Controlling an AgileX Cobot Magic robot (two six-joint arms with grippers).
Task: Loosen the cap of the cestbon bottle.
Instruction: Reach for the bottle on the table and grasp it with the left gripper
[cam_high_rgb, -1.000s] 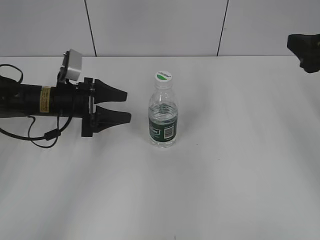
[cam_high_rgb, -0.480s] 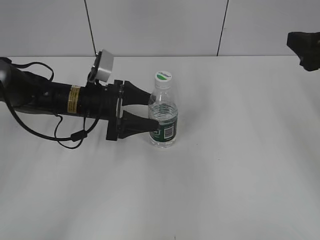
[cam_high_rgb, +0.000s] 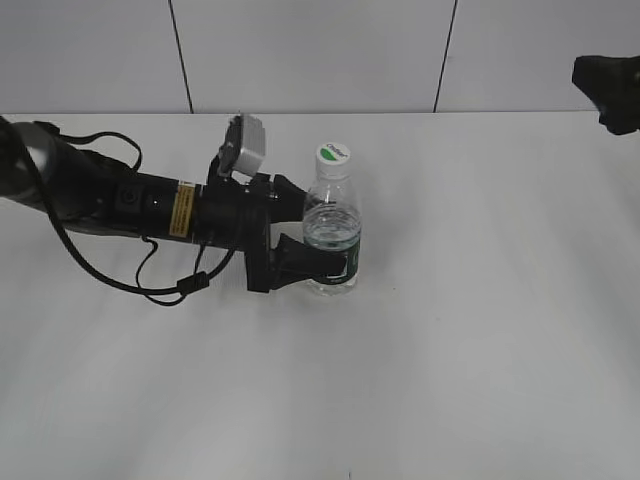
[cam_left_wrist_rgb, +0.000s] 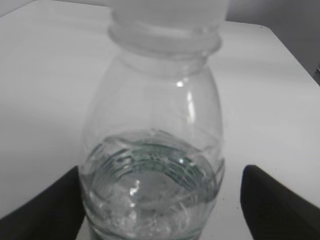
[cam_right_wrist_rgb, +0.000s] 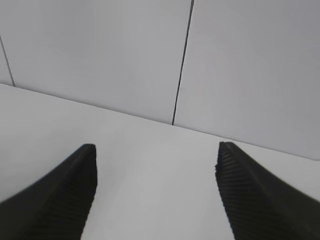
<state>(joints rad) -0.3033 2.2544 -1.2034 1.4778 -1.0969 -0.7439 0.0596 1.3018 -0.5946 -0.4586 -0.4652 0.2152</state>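
Observation:
The bottle has straight sides at its lower body (cam_high_rgb: 332, 248), so the left gripper will grab it there next, as the shoulder (cam_high_rgb: 332, 193) slopes in toward the cap.
The cestbon bottle (cam_high_rgb: 331, 225) stands upright near the table's middle, clear with a dark green label and some water in it. Its white cap (cam_high_rgb: 333, 155) with a green mark sits on the neck. My left gripper (cam_high_rgb: 322, 238) lies level and is open, one jaw on each side of the bottle's body. In the left wrist view the bottle (cam_left_wrist_rgb: 155, 125) fills the frame between the jaws (cam_left_wrist_rgb: 161, 170): the left jaw is against it and a gap shows at the right jaw. The cap's lower edge (cam_left_wrist_rgb: 170, 7) shows blurred at the top. My right gripper (cam_high_rgb: 608, 90) is open and empty at the far right, also in its wrist view (cam_right_wrist_rgb: 156, 150).
The white table (cam_high_rgb: 480, 330) meets a panelled white wall (cam_high_rgb: 300, 50) at the back. The left arm's black cable (cam_high_rgb: 150, 285) trails on the table behind the gripper.
My left gripper has moved right until its jaws are round the bottle's body. The bottle has shifted slightly right. The right gripper has moved slightly up and back.

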